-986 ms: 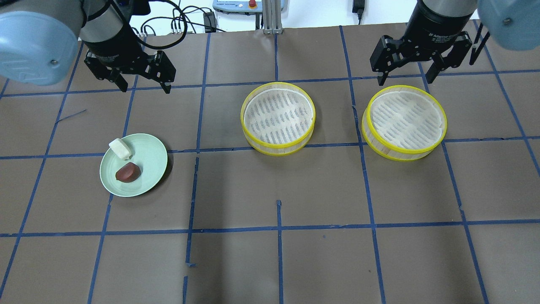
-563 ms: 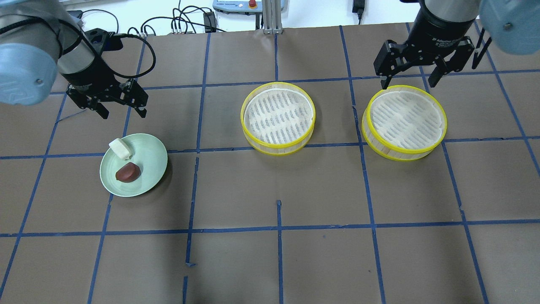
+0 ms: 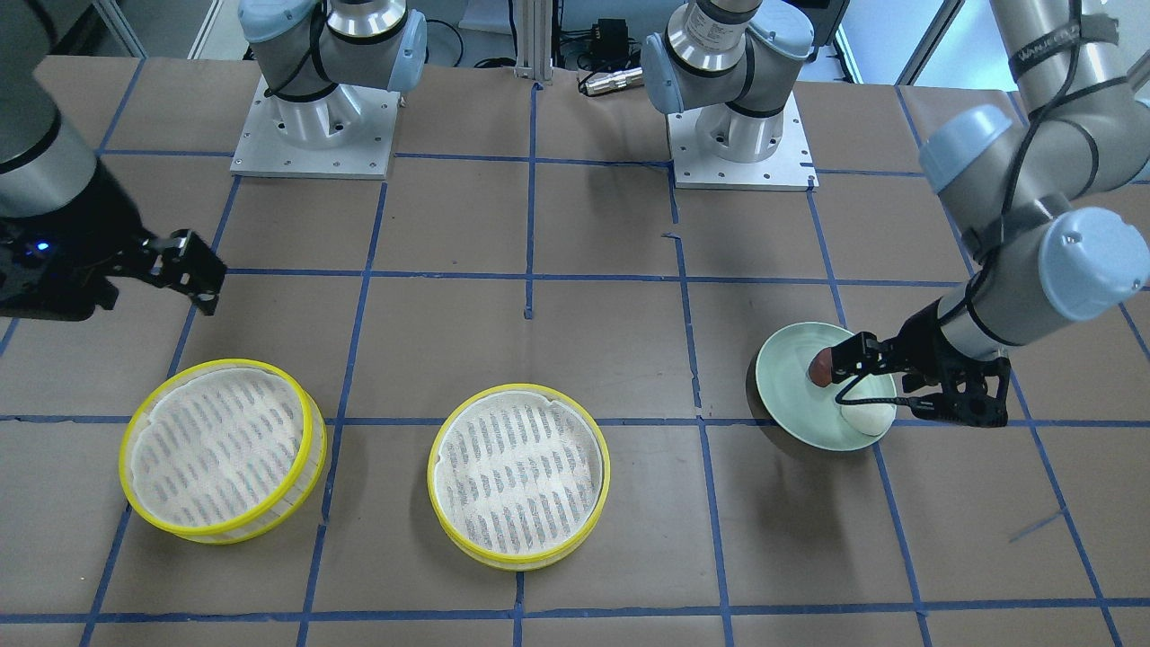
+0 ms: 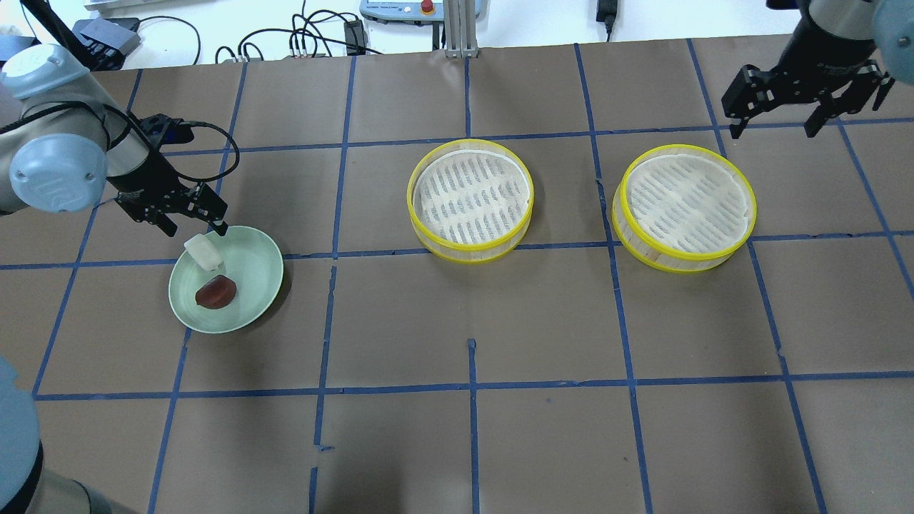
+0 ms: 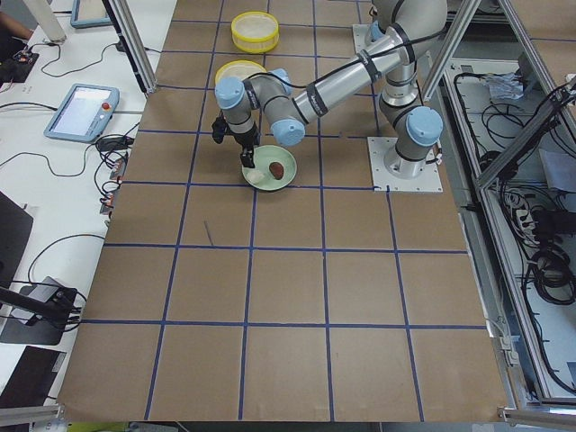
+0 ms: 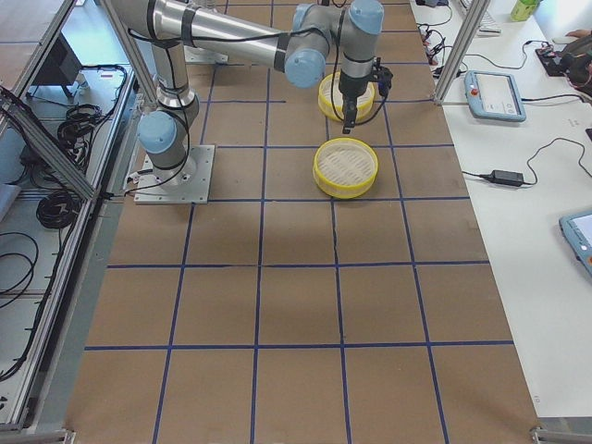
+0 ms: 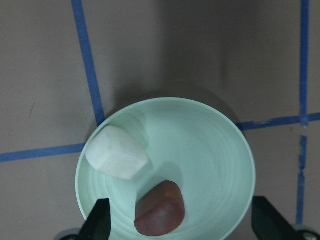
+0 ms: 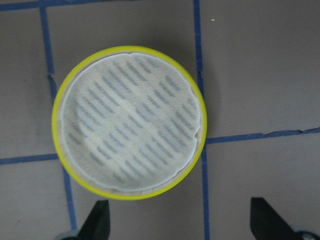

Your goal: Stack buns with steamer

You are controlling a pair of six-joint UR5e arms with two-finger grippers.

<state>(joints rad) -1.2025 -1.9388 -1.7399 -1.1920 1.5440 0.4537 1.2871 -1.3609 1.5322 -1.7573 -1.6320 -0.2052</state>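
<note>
I should next take the white bun by its rounded body with my left gripper, so that I can stack buns in the steamer.
A white bun and a reddish-brown bun lie on a pale green plate at the table's left. My left gripper is open and empty, low over the plate's far-left rim, close to the white bun. The left wrist view shows the reddish-brown bun between its spread fingers and the white bun ahead of the left finger. Two empty yellow-rimmed steamer trays stand apart, one in the middle and one at the right. My right gripper is open and empty, raised beyond the right tray's far-right side.
Blue tape lines grid the brown table. Cables and a control box lie beyond the far edge. The two arm bases stand at the robot's side of the table.
My left gripper has moved down and toward the plate, now at its far-left rim. My right gripper has moved right and back, away from the right tray.
</note>
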